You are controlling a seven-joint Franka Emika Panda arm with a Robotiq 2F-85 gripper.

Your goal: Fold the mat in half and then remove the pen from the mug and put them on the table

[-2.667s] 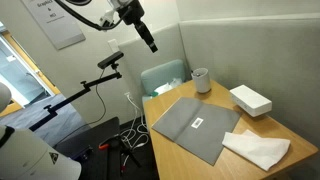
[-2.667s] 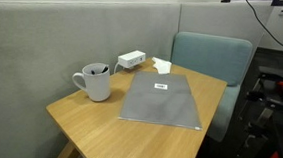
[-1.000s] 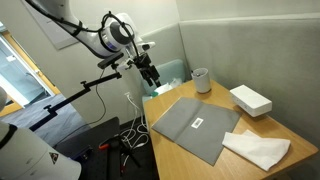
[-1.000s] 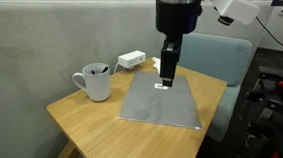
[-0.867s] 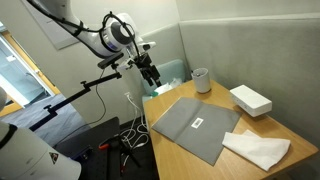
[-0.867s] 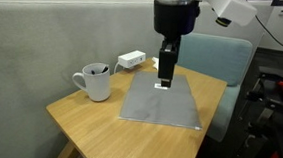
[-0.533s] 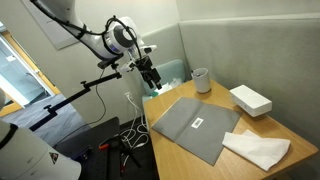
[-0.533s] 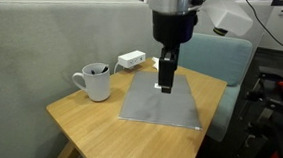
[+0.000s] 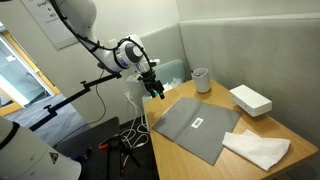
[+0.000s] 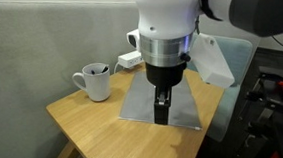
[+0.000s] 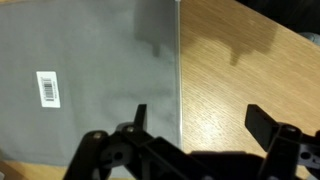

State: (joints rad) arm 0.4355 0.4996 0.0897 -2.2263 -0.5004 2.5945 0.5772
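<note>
Next, my gripper grabs the grey mat by its edge farthest from the white cloth to fold that half over the other.
A grey mat point(image 9: 197, 127) lies flat on the wooden table; it also shows in the other exterior view point(image 10: 140, 101) and in the wrist view point(image 11: 85, 75), with a white barcode label point(image 11: 47, 87). A white mug point(image 10: 97, 83) with a dark pen point(image 10: 97, 70) in it stands near the wall, also seen as a mug point(image 9: 201, 79). My gripper point(image 9: 157, 92) hangs open and empty above the mat's edge point(image 10: 161, 112). In the wrist view the gripper point(image 11: 201, 115) straddles the mat's edge, one finger over the mat, one over bare wood.
A white box point(image 9: 250, 99) and a white cloth point(image 9: 257, 150) lie on the table. A white power strip point(image 10: 132, 59) sits by the wall. A teal chair point(image 10: 218, 56) stands at the table's end. Camera stands and cables are beside the table point(image 9: 110, 140).
The arm has come down and moved along the mat toward its near edge; the gripper now sits low over the mat's border. The mat, mug and pen have not moved.
</note>
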